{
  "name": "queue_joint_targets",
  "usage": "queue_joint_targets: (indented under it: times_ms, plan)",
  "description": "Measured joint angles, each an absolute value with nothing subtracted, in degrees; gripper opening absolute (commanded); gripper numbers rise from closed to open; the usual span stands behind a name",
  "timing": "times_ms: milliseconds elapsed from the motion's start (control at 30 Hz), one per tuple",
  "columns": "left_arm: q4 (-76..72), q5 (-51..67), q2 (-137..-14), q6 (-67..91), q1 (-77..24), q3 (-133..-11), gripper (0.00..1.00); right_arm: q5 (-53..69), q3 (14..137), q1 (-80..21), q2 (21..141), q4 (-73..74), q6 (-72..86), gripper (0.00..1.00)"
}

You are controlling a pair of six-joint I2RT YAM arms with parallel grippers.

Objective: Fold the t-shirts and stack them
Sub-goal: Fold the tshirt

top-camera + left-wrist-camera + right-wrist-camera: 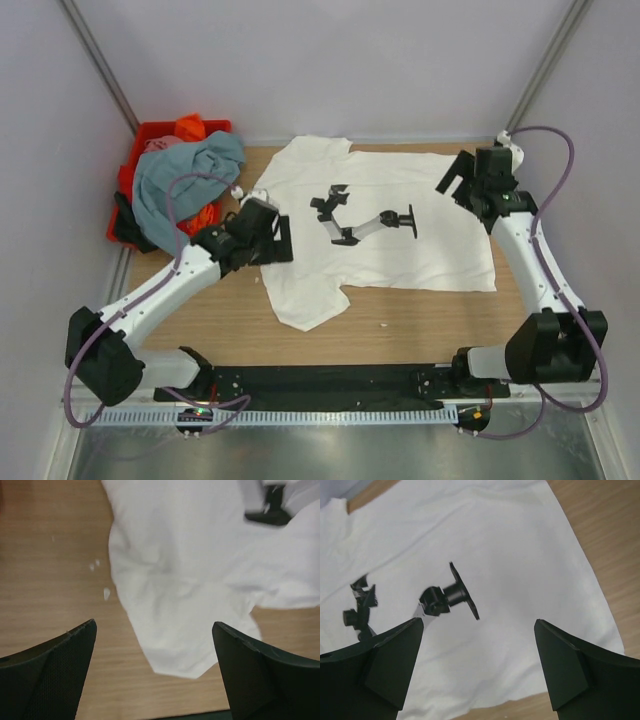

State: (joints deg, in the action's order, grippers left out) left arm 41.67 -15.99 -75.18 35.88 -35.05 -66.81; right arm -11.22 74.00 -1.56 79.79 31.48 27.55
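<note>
I will fold the t-shirt's near side over the print (362,221), so next I will grab the near sleeve of the white t-shirt at its outer shoulder-side edge with my left gripper.
A white t-shirt (400,225) with a black chest print (362,221) lies spread flat on the wooden table, sleeves at the left. My left gripper (283,240) hovers open and empty over its near-left sleeve (175,630). My right gripper (452,178) hovers open and empty above the shirt's far-right corner; the shirt (510,555) and its print (447,597) show below it. A grey-blue t-shirt (185,180) drapes over the red crate at the far left, with orange cloth (190,127) and pink cloth beneath it.
The red plastic crate (150,135) stands at the table's far-left corner against the wall. Bare wood (400,325) runs along the front of the shirt. A black strip (320,380) lines the near edge between the arm bases.
</note>
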Motion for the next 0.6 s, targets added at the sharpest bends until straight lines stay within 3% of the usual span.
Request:
queue_joint_targets:
  times_ms: [200, 267, 433, 600]
  plan:
    - [39.35, -11.57, -65.49, 44.49, -38.94, -40.10, 0.93, -8.71, 52.18, -0.60, 68.29, 30.92, 29.93, 1.00]
    - [39.00, -10.76, -61.76, 46.37, -39.07, -36.53, 0.92, -7.01, 47.20, -0.60, 64.25, 31.86, 31.18, 1.00]
    - [32.75, -9.15, -57.12, 50.63, -39.42, -32.95, 0.88, -4.40, 44.66, -0.62, 54.65, 33.01, 32.73, 1.00]
    - [26.35, -6.98, -57.87, 54.17, -40.14, -27.92, 0.81, -4.80, 45.36, -0.62, 53.74, 33.74, 32.77, 1.00]
